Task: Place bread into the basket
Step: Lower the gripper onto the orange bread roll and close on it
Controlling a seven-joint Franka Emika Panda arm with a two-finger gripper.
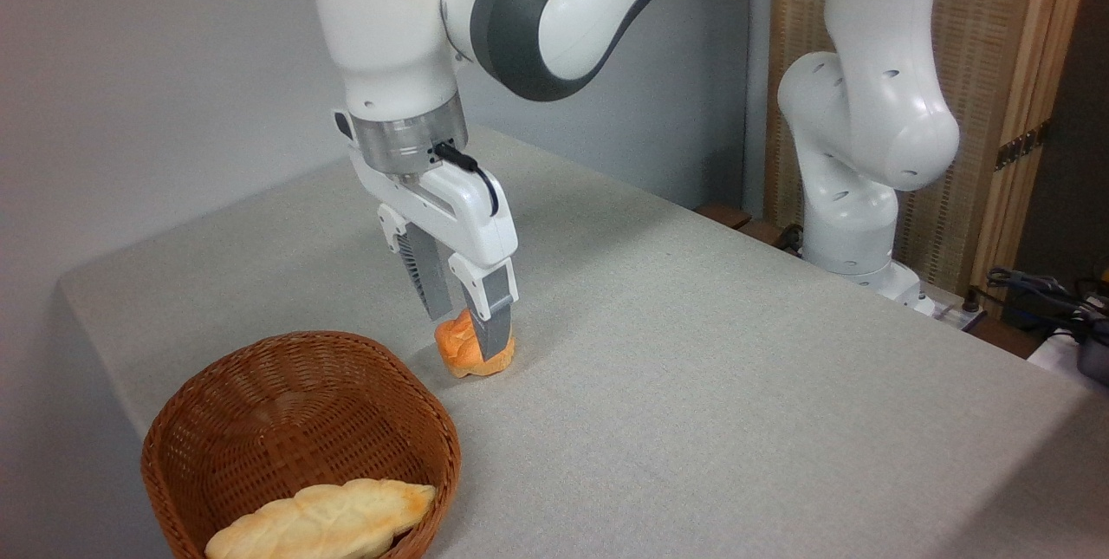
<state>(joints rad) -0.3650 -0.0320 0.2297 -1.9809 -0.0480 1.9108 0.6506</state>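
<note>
I need to pick up the small orange-golden bun by its middle (465, 342) next, to put it into the wicker basket.
The bread (454, 348), a small orange-golden bun, sits on the grey table just right of and behind the basket. My gripper (468, 335) has come down over it and stands open: one finger is in front of the bun and covers its middle, the other is behind its left side. The bun still rests on the table. The basket (170, 464), round brown wicker, stands at the front left corner of the table.
A long pale leaf-patterned loaf (322, 520) lies in the basket's near side. The arm's white base (853, 195) rises at the table's far right edge. Cables (1040, 295) lie at the far right. A grey wall runs behind the table.
</note>
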